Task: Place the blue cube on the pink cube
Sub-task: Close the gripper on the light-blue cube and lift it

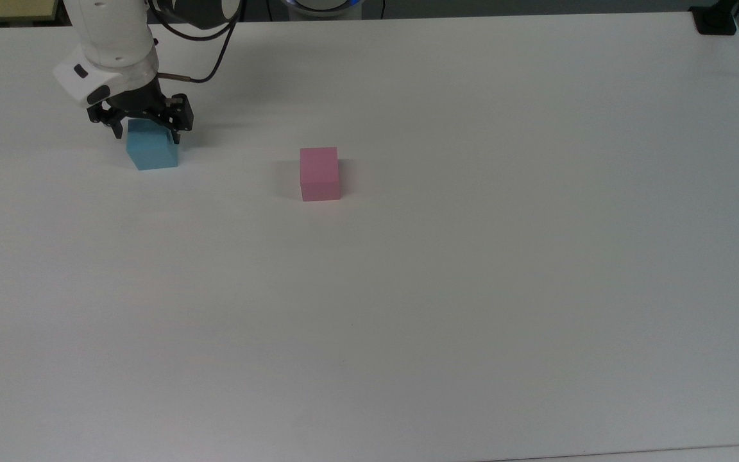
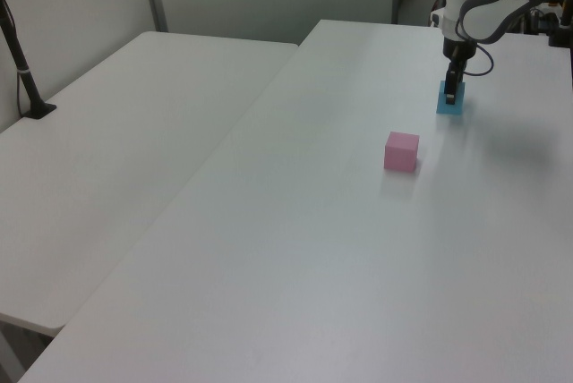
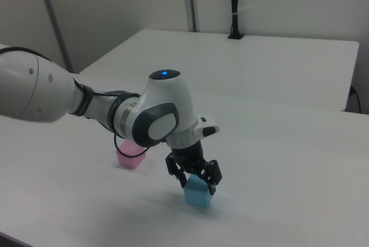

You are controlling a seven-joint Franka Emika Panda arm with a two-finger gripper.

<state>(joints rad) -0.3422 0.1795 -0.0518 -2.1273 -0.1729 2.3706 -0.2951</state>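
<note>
I should grab the blue cube by its upper part (image 2: 460, 90) next with my gripper. Then I can set it on the pink cube (image 2: 402, 151).
The blue cube (image 1: 152, 154) rests on the white table (image 1: 446, 289) near the top view's upper left. My gripper (image 1: 147, 134) is open and lowered over it, one finger on each side of its upper part. In the right view the gripper (image 3: 196, 183) straddles the top of the blue cube (image 3: 199, 194); in the left view the gripper (image 2: 451, 94) covers part of the blue cube (image 2: 450, 106). The pink cube (image 1: 319, 173) sits alone on the table to the right in the top view, well apart. It is also visible as the pink cube (image 2: 402, 151) and, partly behind my arm, the pink cube (image 3: 130, 158).
A second white table (image 2: 134, 123) adjoins on the left view's left, with a black post (image 2: 20, 61) clamped at its edge. A black clamp (image 1: 716, 19) sits at the top view's upper right corner. My arm's cable (image 1: 206, 70) hangs behind the gripper.
</note>
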